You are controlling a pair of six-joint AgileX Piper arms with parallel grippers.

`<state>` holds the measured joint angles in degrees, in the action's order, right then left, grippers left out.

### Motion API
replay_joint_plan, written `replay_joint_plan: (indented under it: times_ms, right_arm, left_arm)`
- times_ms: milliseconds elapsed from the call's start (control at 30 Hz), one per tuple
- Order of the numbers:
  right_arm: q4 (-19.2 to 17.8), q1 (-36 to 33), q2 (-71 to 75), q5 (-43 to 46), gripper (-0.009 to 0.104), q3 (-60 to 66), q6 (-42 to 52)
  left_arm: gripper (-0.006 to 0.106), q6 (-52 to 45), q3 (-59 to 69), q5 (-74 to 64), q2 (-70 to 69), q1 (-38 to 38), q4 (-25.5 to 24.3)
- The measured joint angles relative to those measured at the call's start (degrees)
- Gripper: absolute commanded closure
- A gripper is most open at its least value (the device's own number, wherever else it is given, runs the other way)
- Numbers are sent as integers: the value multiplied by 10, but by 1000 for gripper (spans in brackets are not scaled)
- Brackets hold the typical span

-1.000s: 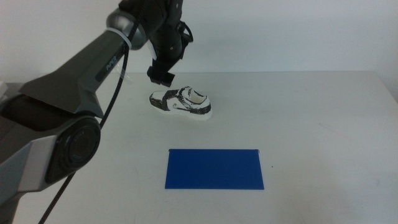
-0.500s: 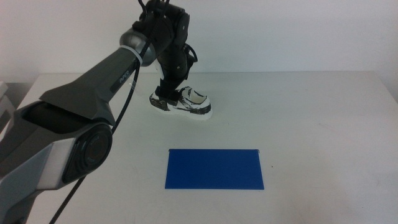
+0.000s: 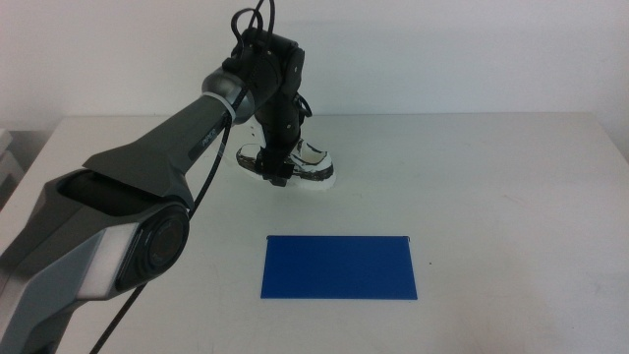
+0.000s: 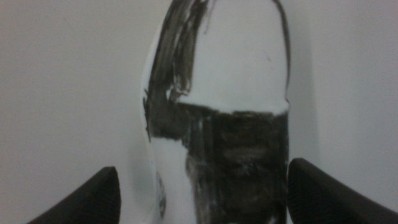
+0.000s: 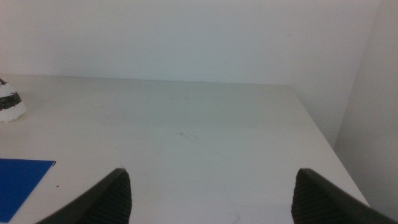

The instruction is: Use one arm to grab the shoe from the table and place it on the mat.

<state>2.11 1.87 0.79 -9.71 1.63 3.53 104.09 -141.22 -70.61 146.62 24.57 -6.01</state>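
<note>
The left gripper will close on the shoe, because the robot's fingers are on either side of the shoe's dark middle [image 3: 287,165] [image 4: 236,165].
The white shoe [image 3: 313,167] with black marbled patches lies on the table [image 3: 491,187] at the far middle-left. My left gripper [image 3: 275,173] has come down over its middle, open, one jaw on each side of it. The left wrist view fills with the shoe [image 4: 217,112], which sits between the two dark jaws with a gap on the left side. The deep blue mat [image 3: 339,266] lies flat nearer the front, apart from the shoe. My right gripper [image 5: 208,193] waits open at the right, out of the middle view, and sees the shoe's heel [image 5: 9,104] and a corner of the mat [image 5: 18,177].
The dark left arm [image 3: 147,167] stretches from the front left across the table's left part. The table's right edge [image 5: 323,143] shows in the right wrist view, with a pale wall behind.
My left gripper has dropped from above down onto the shoe, now straddling its middle. The shoe and mat have not moved.
</note>
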Motion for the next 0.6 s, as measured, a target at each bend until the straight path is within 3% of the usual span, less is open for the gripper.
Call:
replay_joint_plan:
  times_ms: [167,267,600]
  right_arm:
    - [0,0,0,0,29,0,0]
    - [0,0,0,0,29,0,0]
    - [0,0,0,0,29,0,0]
  left_arm:
    - [16,4,0,2,5,0,0]
    - [28,13,0,6,5,0,2]
    - [102,26,-4,3,3,0,4]
